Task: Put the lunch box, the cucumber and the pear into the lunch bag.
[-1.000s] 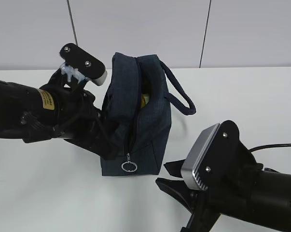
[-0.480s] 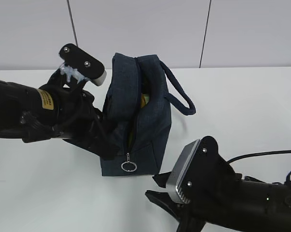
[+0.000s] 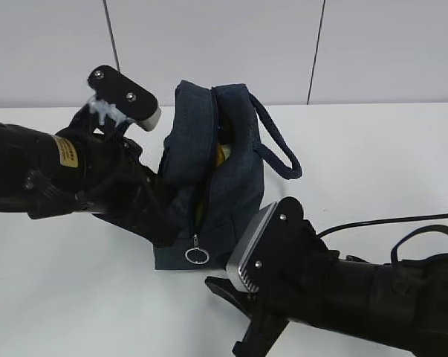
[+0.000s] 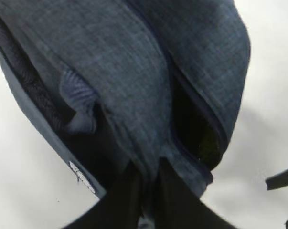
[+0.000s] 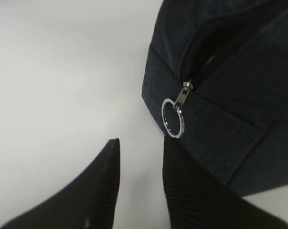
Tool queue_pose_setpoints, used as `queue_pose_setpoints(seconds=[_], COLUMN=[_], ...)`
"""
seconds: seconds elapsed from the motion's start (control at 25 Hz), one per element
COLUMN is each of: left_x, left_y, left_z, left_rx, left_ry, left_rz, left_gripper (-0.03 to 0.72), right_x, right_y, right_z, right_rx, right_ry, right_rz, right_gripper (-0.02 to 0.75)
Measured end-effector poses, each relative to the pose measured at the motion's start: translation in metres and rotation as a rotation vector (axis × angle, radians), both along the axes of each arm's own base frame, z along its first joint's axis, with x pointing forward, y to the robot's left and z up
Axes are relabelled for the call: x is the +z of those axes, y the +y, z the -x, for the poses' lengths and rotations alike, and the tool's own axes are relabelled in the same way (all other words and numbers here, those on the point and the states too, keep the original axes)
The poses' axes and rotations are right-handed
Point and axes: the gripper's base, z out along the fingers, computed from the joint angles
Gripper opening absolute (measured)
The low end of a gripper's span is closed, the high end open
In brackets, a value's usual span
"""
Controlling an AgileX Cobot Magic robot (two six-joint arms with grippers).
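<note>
My right gripper grabs the silver ring pull by its free-hanging rim (image 3: pixel 197 262) next, since the slider (image 3: pixel 196 242) sits close against the bag's fabric.
The dark navy lunch bag (image 3: pixel 224 178) stands upright on the white table, its zipper partly open. A bit of yellow shows inside the opening (image 3: pixel 222 154); I cannot tell which item it is. The lunch box, cucumber and pear are otherwise hidden. My left gripper (image 4: pixel 148 186) is shut on a fold of the bag's fabric on its left side. My right gripper (image 5: pixel 141 143) is open and empty just below the silver ring pull (image 5: pixel 173 117), which hangs at the bag's lower front corner (image 3: pixel 197 255).
The bag's looped handle (image 3: pixel 279 145) droops to the right. The white table (image 3: pixel 387 163) extends around the bag. A grey panelled wall (image 3: pixel 224 44) stands behind. A black cable (image 3: pixel 387 223) trails from the right arm.
My right arm has moved left across the front of the table, bringing its open gripper up close to the ring pull. The left gripper keeps its hold on the bag.
</note>
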Motion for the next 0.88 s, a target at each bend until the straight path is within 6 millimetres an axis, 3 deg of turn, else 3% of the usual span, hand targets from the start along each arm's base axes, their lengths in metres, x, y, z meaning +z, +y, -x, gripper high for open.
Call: queue_pose_setpoints(seconds=[0.88], left_x=[0.001], left_y=[0.001], left_z=[0.0], left_rx=[0.0], left_ry=[0.0], left_rz=[-0.001], left_gripper=[0.004], right_x=[-0.022], right_y=[0.015], right_z=[-0.029], right_rx=[-0.053], right_ry=[0.021], right_rz=[0.074], right_gripper=[0.253])
